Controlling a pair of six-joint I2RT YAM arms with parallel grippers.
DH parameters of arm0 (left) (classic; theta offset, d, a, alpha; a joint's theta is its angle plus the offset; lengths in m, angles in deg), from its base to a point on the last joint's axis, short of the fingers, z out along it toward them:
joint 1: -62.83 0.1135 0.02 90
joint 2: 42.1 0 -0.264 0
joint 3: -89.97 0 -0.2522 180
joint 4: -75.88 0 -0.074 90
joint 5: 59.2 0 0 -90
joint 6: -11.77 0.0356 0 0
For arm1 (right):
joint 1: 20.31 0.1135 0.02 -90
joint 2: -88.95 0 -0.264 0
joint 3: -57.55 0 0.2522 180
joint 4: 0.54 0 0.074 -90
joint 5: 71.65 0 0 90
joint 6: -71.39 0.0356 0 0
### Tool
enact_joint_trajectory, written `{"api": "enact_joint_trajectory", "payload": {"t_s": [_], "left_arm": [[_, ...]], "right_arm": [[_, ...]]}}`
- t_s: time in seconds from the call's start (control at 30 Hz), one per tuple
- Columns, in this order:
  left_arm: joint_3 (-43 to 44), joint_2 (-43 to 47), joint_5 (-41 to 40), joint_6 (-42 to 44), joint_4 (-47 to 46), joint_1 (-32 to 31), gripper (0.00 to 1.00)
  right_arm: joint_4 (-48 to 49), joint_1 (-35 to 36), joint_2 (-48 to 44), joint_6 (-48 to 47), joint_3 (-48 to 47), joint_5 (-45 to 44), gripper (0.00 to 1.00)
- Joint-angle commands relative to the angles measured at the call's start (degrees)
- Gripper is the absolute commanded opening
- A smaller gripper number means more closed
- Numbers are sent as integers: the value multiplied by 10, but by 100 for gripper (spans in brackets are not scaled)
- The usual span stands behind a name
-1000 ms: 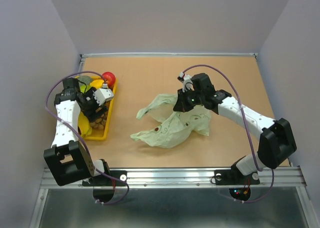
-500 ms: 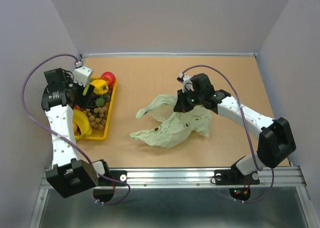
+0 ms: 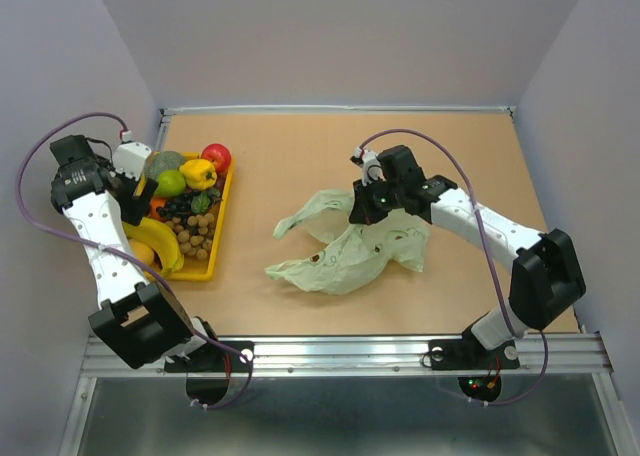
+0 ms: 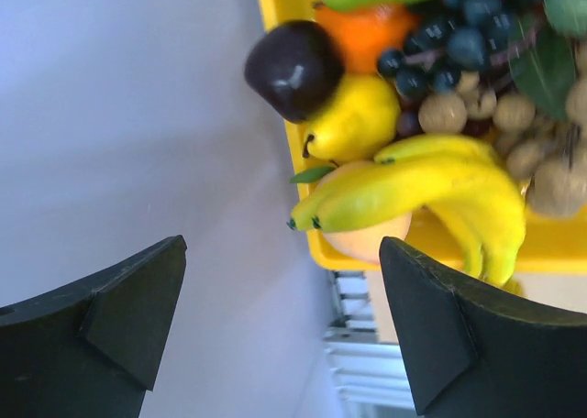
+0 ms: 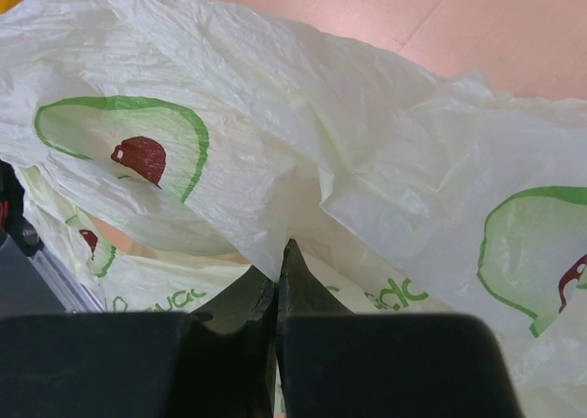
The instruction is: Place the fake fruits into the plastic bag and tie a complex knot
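I need to pick up the banana by its tip (image 3: 130, 228) with my left gripper next. The rest of its length then stays free to go into the bag (image 3: 345, 251) first.
The fake fruits lie in a yellow tray (image 3: 203, 272) at the left: red apple (image 3: 217, 157), green apple (image 3: 171, 183), green melon (image 3: 163, 162), purple grapes (image 3: 184, 204), tan balls (image 3: 199, 230) and banana (image 3: 156, 248). My left gripper (image 3: 136, 180) is open and empty by the tray's left edge, next to the wall. In the left wrist view the left gripper (image 4: 282, 253) frames the banana (image 4: 431, 184), an orange (image 4: 367, 28) and a dark plum (image 4: 293, 70). The pale green plastic bag (image 3: 345, 251) lies crumpled mid-table. My right gripper (image 3: 362, 208) is shut on a fold of the bag (image 5: 275, 115). No knot shows.
The left wall (image 4: 119, 115) stands close beside my left gripper. A metal rail (image 3: 340, 351) runs along the near table edge. The bag carries green avocado prints (image 5: 138, 143).
My left gripper has pulled up out of the tray and swung left toward the wall, holding nothing. My right gripper stays shut on the bag, shifted only slightly.
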Motion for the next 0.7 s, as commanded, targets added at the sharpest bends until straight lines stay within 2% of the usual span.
{"api": "enact_joint_trajectory", "payload": {"t_s": [0.0, 0.03, 0.17, 0.43, 0.6, 0.67], "left_arm": [[-20, 31, 27, 188, 57, 0, 99], [-24, 32, 26, 243, 63, 0, 99], [-7, 2, 21, 299, 92, -1, 99], [6, -59, 7, 347, 121, -7, 98], [-27, -76, -14, 350, 88, -13, 91], [-33, -85, -17, 354, 88, -13, 83]], "right_arm": [[-17, 1, 11, -18, -43, -10, 1], [-17, 1, 13, -19, -46, -11, 0], [-23, 2, 23, -22, -55, -11, 0], [-31, 1, 34, -28, -67, -12, 1], [-33, 1, 34, -30, -67, -14, 1], [-33, 1, 34, -31, -68, -16, 1]]}}
